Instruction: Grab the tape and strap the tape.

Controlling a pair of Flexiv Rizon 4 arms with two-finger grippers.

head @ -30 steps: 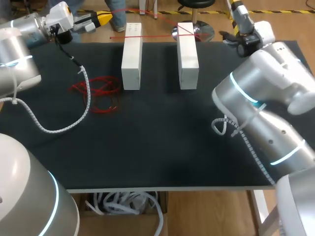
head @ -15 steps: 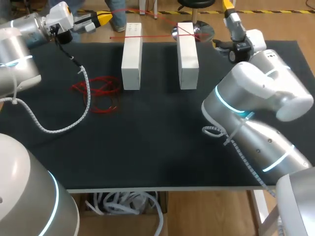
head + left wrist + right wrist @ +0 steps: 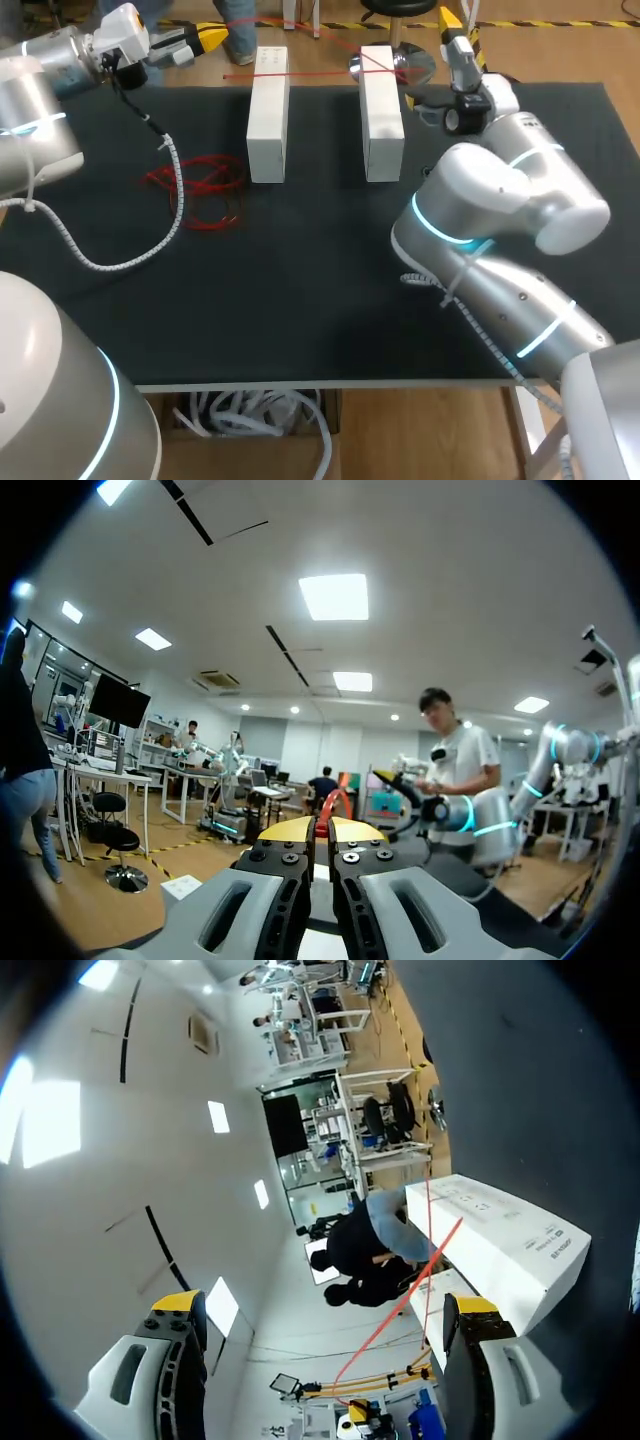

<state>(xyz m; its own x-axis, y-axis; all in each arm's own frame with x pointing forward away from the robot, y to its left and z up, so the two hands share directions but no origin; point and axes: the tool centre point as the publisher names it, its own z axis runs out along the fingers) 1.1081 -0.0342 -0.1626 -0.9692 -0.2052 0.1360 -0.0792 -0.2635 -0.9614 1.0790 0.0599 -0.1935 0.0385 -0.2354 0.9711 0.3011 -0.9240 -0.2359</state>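
Next, the right gripper grabs the red cord by its loose end [image 3: 392, 71], so that both grippers will hold the cord between them.
Two white boxes [image 3: 267, 112] [image 3: 381, 110] stand side by side at the back of the black mat. A thin red cord [image 3: 262, 73] runs across their far ends, and more of it lies in a loose tangle [image 3: 195, 188] on the mat. My left gripper [image 3: 212, 38] hangs beyond the far left edge. In the left wrist view it [image 3: 321, 828] is shut on a strand of the red cord [image 3: 334, 802]. My right gripper [image 3: 452, 22] is raised just right of the right box. It [image 3: 325, 1310] stands open and empty, with the red cord [image 3: 400, 1300] and a white box [image 3: 500, 1240] ahead.
A white spiral cable [image 3: 130, 262] from my left arm loops over the left part of the mat [image 3: 300, 280]. My right arm's large elbow [image 3: 500, 200] hangs over the mat's right side.
My right arm has swung left, bringing its gripper from the back right corner to beside the right box. The left arm and the cord have not moved.
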